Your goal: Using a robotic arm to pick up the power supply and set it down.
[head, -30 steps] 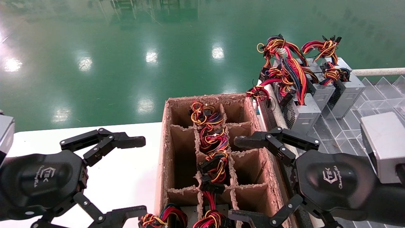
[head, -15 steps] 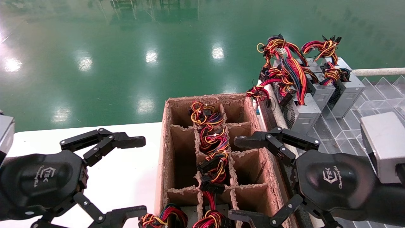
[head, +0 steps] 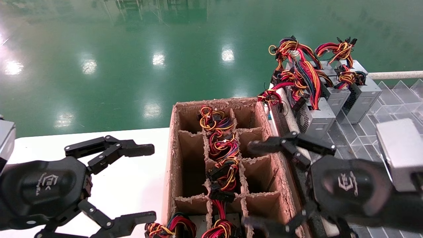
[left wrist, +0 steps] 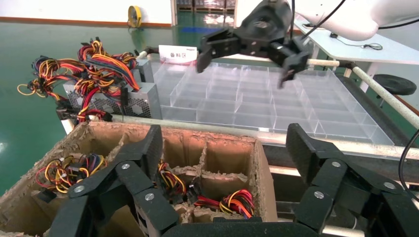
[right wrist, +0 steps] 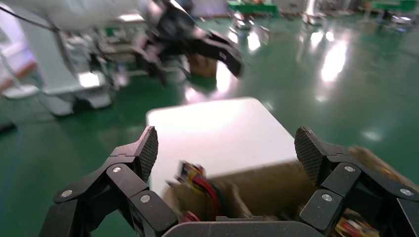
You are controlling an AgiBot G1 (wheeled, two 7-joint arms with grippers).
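The power supply needs to go from the box onto the clear tray, so my right gripper will grip it by its wire bundle (head: 228,173) next.
The power supply sits in the middle column of the divided cardboard box (head: 172,155). Only its red, orange and yellow wire bundle with black plugs (head: 227,172) shows; its body is hidden. My right gripper (head: 252,185) hovers open over the box's right side, blurred, its jaws spread wide with nothing between them. Its wrist view looks across the box at a red bundle (right wrist: 200,185). My left gripper (head: 147,183) hangs open over the white table (head: 132,188), left of the box. Its wrist view shows the box (left wrist: 217,148) and my right gripper (left wrist: 254,42) beyond.
More wire bundles fill the box's middle column (head: 211,119) and near end (head: 175,226). Several grey units with tangled wires (head: 314,115) stand on a clear compartment tray (head: 390,112) to the right. A white rail (head: 395,75) runs behind it. Green floor lies beyond.
My right gripper has started to move and is now blurred, shifted slightly. My left gripper has closed slightly but stayed in place. Nothing has been grasped.
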